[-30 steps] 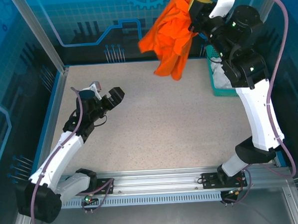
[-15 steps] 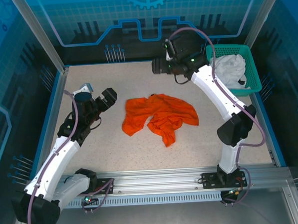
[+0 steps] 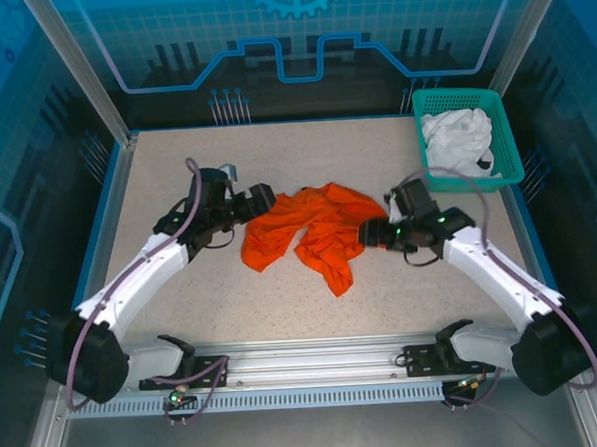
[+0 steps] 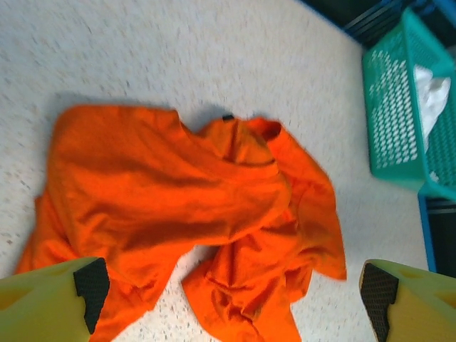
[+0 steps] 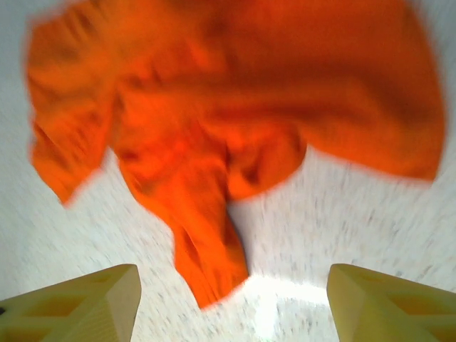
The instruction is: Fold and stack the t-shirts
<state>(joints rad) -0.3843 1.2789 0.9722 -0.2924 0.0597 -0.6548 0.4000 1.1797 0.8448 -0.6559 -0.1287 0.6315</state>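
Observation:
I need to grab the orange t-shirt (image 3: 314, 228) next with my left gripper, by its loose end at the t-shirt's near left side. Then I can spread it open for folding.
An orange t-shirt (image 3: 314, 228) lies crumpled on the speckled table, its collar showing at the far side (image 4: 235, 139) and a twisted fold trailing toward the near edge (image 5: 206, 249). A white t-shirt (image 3: 459, 140) sits bunched in the teal basket (image 3: 427, 102). My left gripper (image 3: 260, 198) hovers at the orange shirt's left edge, open, its fingers (image 4: 89, 285) wide apart over the cloth. My right gripper (image 3: 374, 232) is at the shirt's right edge, open, with its fingers (image 5: 100, 296) spread above the table and nothing between them.
The teal basket (image 4: 399, 107) stands at the back right corner. Blue walls and a metal frame ring the table (image 3: 232, 297); a rail (image 3: 316, 363) runs along the near edge.
The right arm has dropped the orange shirt onto the table and swung down to its right edge. The left arm has moved right, up to the shirt's left edge.

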